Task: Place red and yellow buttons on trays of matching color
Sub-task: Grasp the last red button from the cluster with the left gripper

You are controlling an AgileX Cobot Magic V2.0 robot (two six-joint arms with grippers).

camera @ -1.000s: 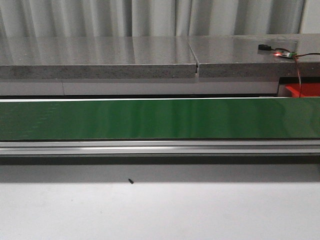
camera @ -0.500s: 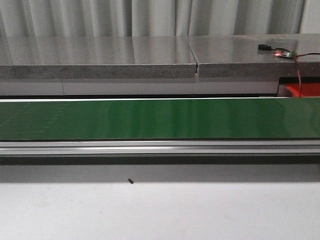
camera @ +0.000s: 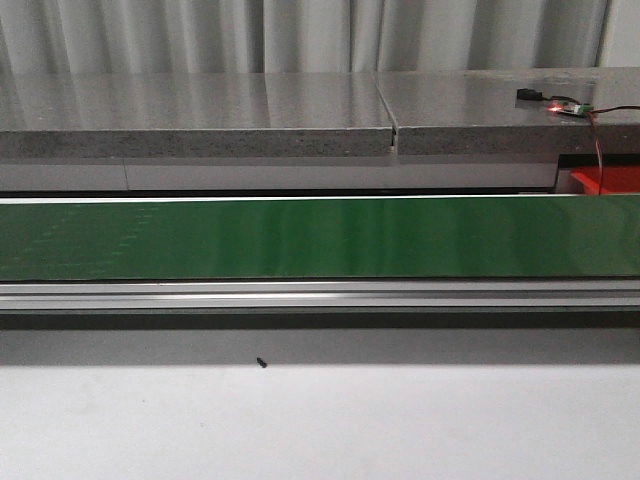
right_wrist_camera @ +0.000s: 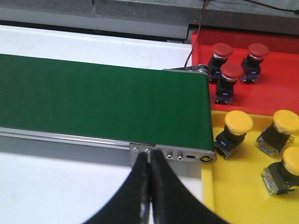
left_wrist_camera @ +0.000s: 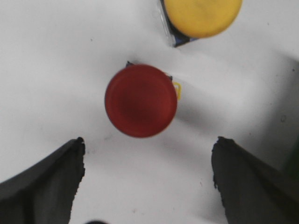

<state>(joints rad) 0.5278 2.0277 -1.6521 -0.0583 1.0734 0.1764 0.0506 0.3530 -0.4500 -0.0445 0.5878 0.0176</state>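
Note:
The white surface shows between my left gripper's fingers and the red button (left_wrist_camera: 141, 101), so my left gripper should move about 4 cm across toward the button and about 3 cm down before it closes on it.
In the left wrist view a red button (left_wrist_camera: 140, 101) stands on the white table, seen from above, with a yellow button (left_wrist_camera: 203, 16) beside it at the frame's edge. My left gripper (left_wrist_camera: 148, 149) hangs open above the table, its dark fingers (left_wrist_camera: 51, 182) apart and just short of the red button. In the right wrist view the red tray (right_wrist_camera: 266, 95) holds three red buttons (right_wrist_camera: 231, 74) and the yellow tray (right_wrist_camera: 243, 186) holds three yellow buttons (right_wrist_camera: 237, 123). My right gripper (right_wrist_camera: 149, 156) is shut with nothing in it, over the conveyor's end.
The green conveyor belt (camera: 320, 238) runs across the front view with a metal rail (camera: 320, 294) along its near side. A grey shelf (camera: 200, 115) lies behind it, bearing a small lit circuit board (camera: 566, 106). A corner of the red tray (camera: 610, 180) shows at far right.

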